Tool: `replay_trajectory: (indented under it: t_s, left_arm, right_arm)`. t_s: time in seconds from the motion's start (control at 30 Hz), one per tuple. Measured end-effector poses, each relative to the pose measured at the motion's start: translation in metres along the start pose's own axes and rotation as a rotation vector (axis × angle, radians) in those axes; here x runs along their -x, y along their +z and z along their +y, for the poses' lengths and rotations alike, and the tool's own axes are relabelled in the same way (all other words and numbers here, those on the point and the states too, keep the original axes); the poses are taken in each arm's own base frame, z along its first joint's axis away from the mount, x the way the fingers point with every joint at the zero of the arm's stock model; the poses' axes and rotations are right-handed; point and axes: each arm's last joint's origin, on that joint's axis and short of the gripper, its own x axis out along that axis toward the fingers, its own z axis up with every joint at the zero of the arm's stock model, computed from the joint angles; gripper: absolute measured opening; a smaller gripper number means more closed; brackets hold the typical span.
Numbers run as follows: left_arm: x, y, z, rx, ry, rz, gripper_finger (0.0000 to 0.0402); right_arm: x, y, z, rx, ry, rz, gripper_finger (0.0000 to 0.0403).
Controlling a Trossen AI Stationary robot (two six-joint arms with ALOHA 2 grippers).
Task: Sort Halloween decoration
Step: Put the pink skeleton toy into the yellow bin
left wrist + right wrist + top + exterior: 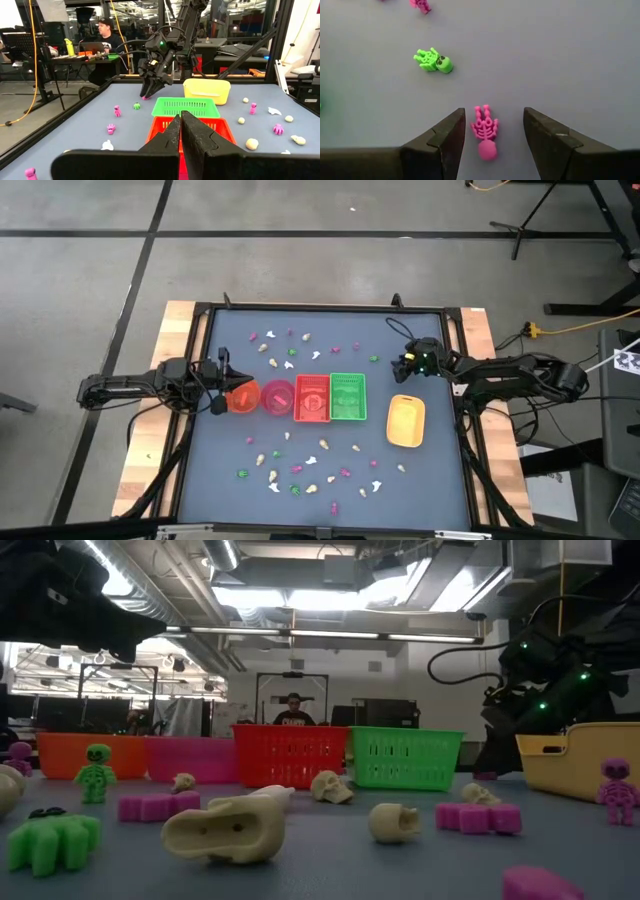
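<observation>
The right gripper's fingers are beside the pink skeleton (485, 133), level with its ribs. The right gripper needs to close on it, as it would hold the skeleton now.
Many tiny pink, green, white and cream trinkets lie scattered on the dark table mat, in a far group (290, 345) and a near group (300, 470). My right gripper (492, 135) is open and points down at the far right of the table (405, 366). Its fingers stand on either side of a pink skeleton (485, 133) that lies flat on the mat, without touching it. A green skeleton (434, 61) lies a little beyond. My left gripper (181, 134) is shut, with nothing showing between its fingers, and sits beside the orange bowl (243, 397) on its left (222, 383).
A row stands across the table's middle: orange bowl, pink bowl (278, 397), red tray (312, 398) and green tray (348, 397). A yellow tray (405, 421) stands to their right. A person (106, 31) sits at a desk beyond the table.
</observation>
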Motion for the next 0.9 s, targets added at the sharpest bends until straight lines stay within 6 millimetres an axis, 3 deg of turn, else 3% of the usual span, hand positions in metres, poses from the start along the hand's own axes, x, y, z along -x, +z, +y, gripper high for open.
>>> replay_trajectory:
  t_s: [0.43,0.9]
  left_arm:
    - [0.0000,0.0001,0.0000,0.000,0.000,0.000,0.0000]
    - [0.0000,0.0001,0.0000,0.000,0.000,0.000,0.0000]
  right_arm:
    - [0.0002,-0.0035,-0.0010,0.061,-0.012,0.042,0.0193]
    - [0.0003,-0.0049,-0.0020,0.078,-0.026,0.051,0.0071]
